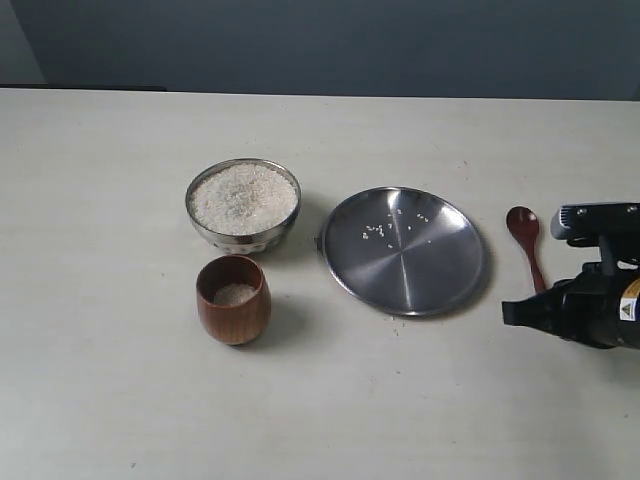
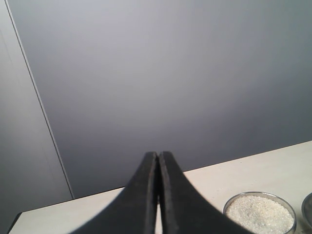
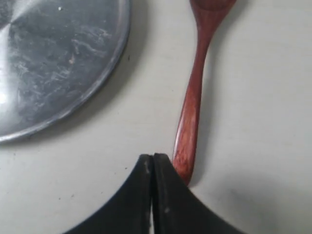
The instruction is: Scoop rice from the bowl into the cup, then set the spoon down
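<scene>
The fingers of my right gripper are shut beside the reddish-brown spoon, so they open next, then go down and grab the spoon handle's end (image 3: 185, 158).
The steel bowl (image 1: 243, 205) holds a pale heap of rice (image 1: 243, 197), and its rim shows as the bowl (image 2: 260, 213) in the left wrist view. In front of it stands the brown wooden cup (image 1: 233, 299) with some rice (image 1: 234, 294) inside. The reddish-brown spoon (image 1: 527, 242) lies flat on the table right of the steel plate. My right gripper (image 3: 153, 157) is shut and empty, its tips just beside the spoon (image 3: 193, 105) handle's end. The right gripper (image 1: 518, 312) sits at the right edge. My left gripper (image 2: 158, 155) is shut, held above the table, holding nothing.
A flat steel plate (image 1: 404, 250) with a few stray grains lies between the bowl and the spoon; the plate (image 3: 53, 63) also fills a corner of the right wrist view. A dark wall backs the pale table (image 1: 100, 380).
</scene>
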`<state>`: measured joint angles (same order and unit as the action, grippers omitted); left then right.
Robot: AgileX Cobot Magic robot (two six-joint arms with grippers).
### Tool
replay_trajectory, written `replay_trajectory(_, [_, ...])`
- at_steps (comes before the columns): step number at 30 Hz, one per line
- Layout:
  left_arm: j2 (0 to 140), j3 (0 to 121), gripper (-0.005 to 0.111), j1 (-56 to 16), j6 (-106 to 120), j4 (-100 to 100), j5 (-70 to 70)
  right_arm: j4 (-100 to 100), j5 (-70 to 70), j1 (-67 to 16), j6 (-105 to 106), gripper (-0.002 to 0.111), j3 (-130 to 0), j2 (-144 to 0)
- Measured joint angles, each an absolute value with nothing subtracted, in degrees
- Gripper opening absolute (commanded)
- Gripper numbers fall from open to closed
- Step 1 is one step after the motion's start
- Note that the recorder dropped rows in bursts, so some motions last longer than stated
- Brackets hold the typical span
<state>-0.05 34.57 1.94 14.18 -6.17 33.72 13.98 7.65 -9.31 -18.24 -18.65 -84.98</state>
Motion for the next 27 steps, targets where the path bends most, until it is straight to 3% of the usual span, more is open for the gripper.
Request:
replay_trajectory(10, [-0.05,34.57,0.000,1.94,14.18,-6.17,33.72,0.00,9.87,-6.09,-7.01,0.000,-18.64,-85.90])
replay_trajectory(19, [-0.05,34.57,0.000,1.94,14.18,-6.17,33.72,-0.44,11.45,-6.09,-6.49,0.040,-18.64,-90.72])
replay_trajectory(27, [-0.05,34.57,0.000,1.94,14.18,-6.17,33.72,-0.53,14.87,-6.09,-6.40,0.040,-18.64,-91.48])
